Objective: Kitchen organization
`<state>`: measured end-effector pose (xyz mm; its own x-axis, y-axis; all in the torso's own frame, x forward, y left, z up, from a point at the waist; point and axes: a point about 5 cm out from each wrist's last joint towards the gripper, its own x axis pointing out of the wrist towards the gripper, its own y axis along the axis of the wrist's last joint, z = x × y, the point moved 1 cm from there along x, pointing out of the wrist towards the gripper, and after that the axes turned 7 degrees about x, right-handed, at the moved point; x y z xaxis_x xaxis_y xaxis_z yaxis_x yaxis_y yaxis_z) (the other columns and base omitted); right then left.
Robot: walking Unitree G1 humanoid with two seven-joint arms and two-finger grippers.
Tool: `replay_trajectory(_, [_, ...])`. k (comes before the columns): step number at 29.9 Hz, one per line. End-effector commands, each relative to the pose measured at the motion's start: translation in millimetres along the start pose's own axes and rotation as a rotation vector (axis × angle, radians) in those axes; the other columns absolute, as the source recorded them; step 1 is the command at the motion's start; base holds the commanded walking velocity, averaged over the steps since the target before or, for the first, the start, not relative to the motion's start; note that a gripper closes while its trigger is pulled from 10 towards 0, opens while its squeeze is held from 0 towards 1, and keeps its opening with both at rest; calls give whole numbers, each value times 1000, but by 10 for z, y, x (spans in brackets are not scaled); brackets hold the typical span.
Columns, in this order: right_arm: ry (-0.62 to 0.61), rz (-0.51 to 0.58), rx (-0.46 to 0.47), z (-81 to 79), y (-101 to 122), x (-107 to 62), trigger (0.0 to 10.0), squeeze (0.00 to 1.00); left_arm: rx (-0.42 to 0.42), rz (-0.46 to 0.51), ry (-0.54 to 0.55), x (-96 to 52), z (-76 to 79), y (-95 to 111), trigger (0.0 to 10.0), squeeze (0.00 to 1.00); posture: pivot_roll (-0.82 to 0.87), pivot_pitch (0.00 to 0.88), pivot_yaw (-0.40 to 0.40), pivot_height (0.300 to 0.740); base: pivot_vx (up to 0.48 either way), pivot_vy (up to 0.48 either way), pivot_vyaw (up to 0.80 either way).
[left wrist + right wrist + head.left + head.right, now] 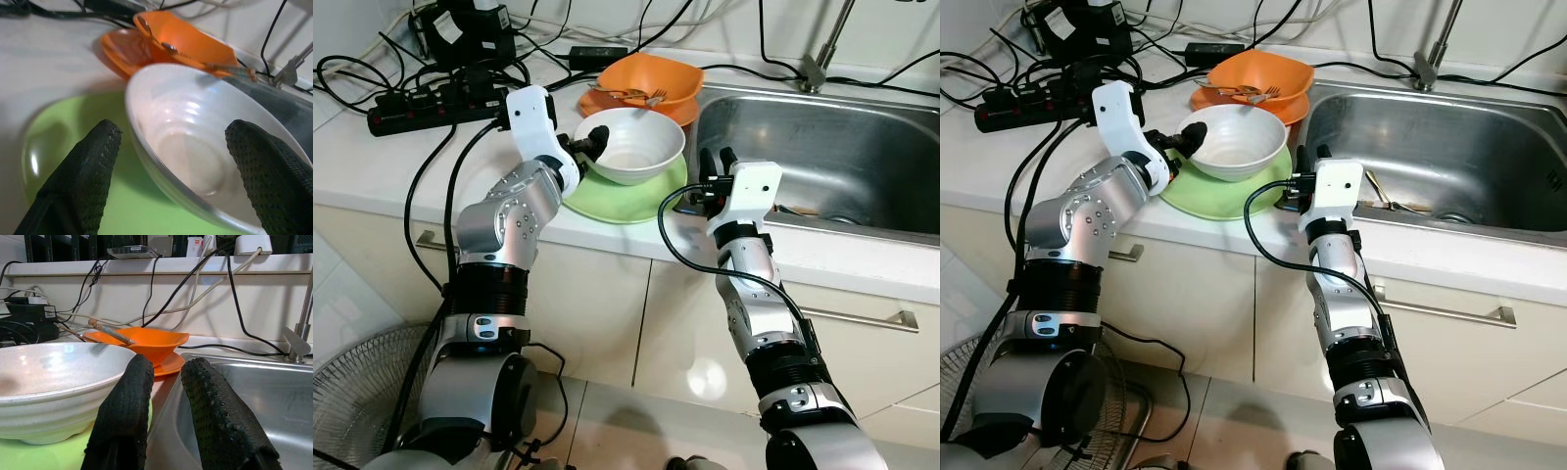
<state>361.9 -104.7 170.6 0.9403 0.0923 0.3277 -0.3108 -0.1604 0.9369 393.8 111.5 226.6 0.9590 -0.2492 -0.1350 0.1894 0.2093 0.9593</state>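
Observation:
The white bowl spreads wider than my open fingers, so next my left gripper will pinch it by its thin rim [150, 152] over the green plate.
A white bowl [631, 147] sits on a green plate [626, 208] at the counter's front edge, left of the sink. My left gripper [590, 142] is open at the bowl's left rim. One finger [93, 161] is outside over the green plate, the other [264, 166] on the bowl's inner side. Behind stands an orange bowl [651, 76] holding a fork [628, 95], on an orange plate [683, 111]. My right gripper [715, 162] is partly open and holds nothing. It hovers between the green plate and the sink's left edge, its fingers [127, 401] beside the white bowl.
The steel sink [822, 137] lies to the right with a utensil [1386, 191] in it and a faucet [822, 54] behind. A black power strip [426, 108] and tangled cables cover the back left counter. A floor fan [357, 392] stands at lower left.

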Motion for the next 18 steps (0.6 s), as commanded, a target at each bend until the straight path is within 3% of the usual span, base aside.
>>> replay_trajectory(1, [4, 12, -3, 15, 39, -1, 10000, 0, 1, -18, -10, 18, 49, 12, 10000, 0, 20, 43, 23, 732, 0, 0, 0])
replay_trajectory(16, [0, 3, -3, 20, 26, -17, 10000, 0, -100, -184, -30, -17, 240, -432, 10000, 0, 17, 50, 27, 732, 0, 0, 0])
replay_trajectory(17, [-1, 1, -4, 23, 24, -16, 10000, 0, -111, -194, -34, -28, 263, -470, 6902, 0, 17, 50, 27, 732, 0, 0, 0])
replay_trajectory(18, [-1, 1, -4, 23, 24, -15, 10000, 0, -116, -198, -34, -32, 267, -482, 1490, 0, 16, 51, 28, 732, 0, 0, 0])
